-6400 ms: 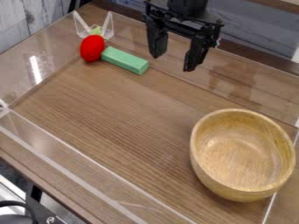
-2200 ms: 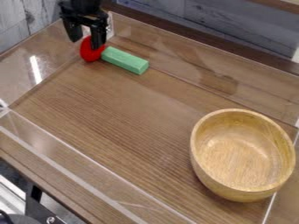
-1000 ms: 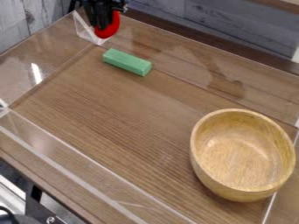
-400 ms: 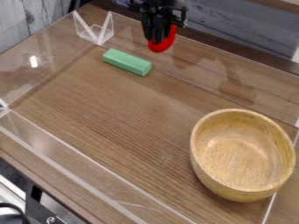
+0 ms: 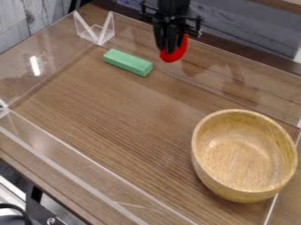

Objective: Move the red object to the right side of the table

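The red toy's edge hangs above the brown wood beside the green block, so my gripper should stay closed on the toy and lower it about 6 cm first, until the red toy's lower edge (image 5: pixel 173 60) reaches the wood. Only then should it let go.
The red object (image 5: pixel 172 54) is a small glossy red toy hanging above the table (image 5: pixel 118 114) near its far edge, just right of the middle. My black gripper (image 5: pixel 173 46) points straight down and is shut on the red object, covering its top. The toy hangs clear of the wood, to the right of the green block.
A flat green rectangular block (image 5: pixel 127 62) lies at the back left. A large wooden bowl (image 5: pixel 245 154) fills the front right corner. Low clear acrylic walls (image 5: pixel 70 176) edge the table, and a clear stand (image 5: pixel 94 28) sits at the far left corner.
The gripper has carried the red object from the far left corner rightwards past the green block, up off the table. Block and bowl have not moved.
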`<state>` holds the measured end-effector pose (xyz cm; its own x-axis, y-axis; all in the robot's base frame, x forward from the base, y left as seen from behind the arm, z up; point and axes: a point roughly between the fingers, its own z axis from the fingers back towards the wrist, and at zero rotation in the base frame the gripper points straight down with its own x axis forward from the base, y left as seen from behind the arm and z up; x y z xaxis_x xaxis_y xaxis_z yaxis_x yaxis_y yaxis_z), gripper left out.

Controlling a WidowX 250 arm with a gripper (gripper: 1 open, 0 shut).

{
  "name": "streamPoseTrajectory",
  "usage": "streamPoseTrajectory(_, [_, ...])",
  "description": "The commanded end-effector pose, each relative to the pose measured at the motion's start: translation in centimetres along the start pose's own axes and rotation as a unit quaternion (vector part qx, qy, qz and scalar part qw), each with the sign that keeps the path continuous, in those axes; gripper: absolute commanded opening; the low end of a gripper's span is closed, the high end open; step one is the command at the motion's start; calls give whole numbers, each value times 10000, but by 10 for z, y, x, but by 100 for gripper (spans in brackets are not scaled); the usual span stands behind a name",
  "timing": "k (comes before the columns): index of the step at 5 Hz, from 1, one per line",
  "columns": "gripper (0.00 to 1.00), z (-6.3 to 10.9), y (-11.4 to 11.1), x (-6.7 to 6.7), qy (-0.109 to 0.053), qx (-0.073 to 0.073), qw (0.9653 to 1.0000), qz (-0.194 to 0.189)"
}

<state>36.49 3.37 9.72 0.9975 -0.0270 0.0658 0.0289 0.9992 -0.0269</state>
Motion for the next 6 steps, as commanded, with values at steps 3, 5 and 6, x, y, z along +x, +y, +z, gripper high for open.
streamPoseTrajectory(3, [0,-4,-18,1,-119,61,9999,30])
streamPoseTrajectory(5, [0,-27,-23,-5,80,65,9999,-11])
streamPoseTrajectory(6, [0,-33,-26,-8,166,66,9998,-62])
